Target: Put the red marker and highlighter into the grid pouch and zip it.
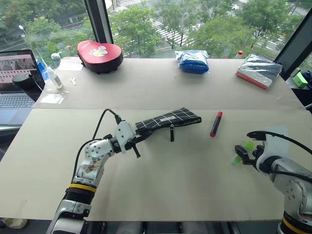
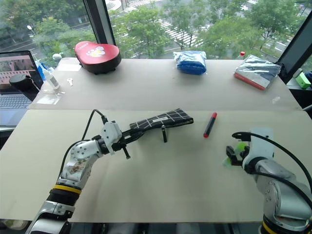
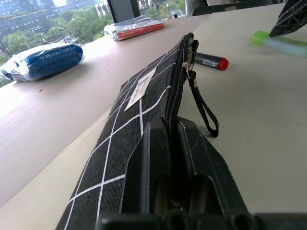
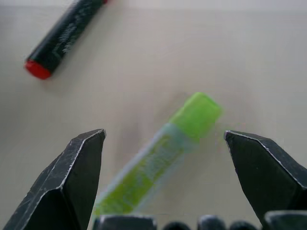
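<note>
My right gripper is still above the light-green highlighter (image 4: pixel 163 158), and table shows between my fingers and the highlighter's body. It should lower before it closes on the highlighter.
My left gripper (image 1: pixel 138 140) is shut on the near end of the grid pouch (image 1: pixel 168 119), a black fabric pouch with white grid lines. It holds the pouch edge-up just over the table, and the zipper strap (image 1: pixel 171 132) hangs down. The red marker (image 1: pixel 216 124) lies on the table right of the pouch. Further right lies the light-green highlighter (image 4: pixel 163 158), flat on the table between the open fingers of my right gripper (image 1: pixel 245 153). In the left wrist view the pouch's zipper edge (image 3: pixel 178 91) runs away from the fingers, with the marker (image 3: pixel 211 61) beyond it.
At the table's far edge sit a red padded case (image 1: pixel 100 56), a blue cloth bundle (image 1: pixel 192 62) and a wrapped package with a red edge (image 1: pixel 258 70). A laptop (image 1: pixel 14 80) and a bottle (image 1: pixel 51 75) stand at the far left.
</note>
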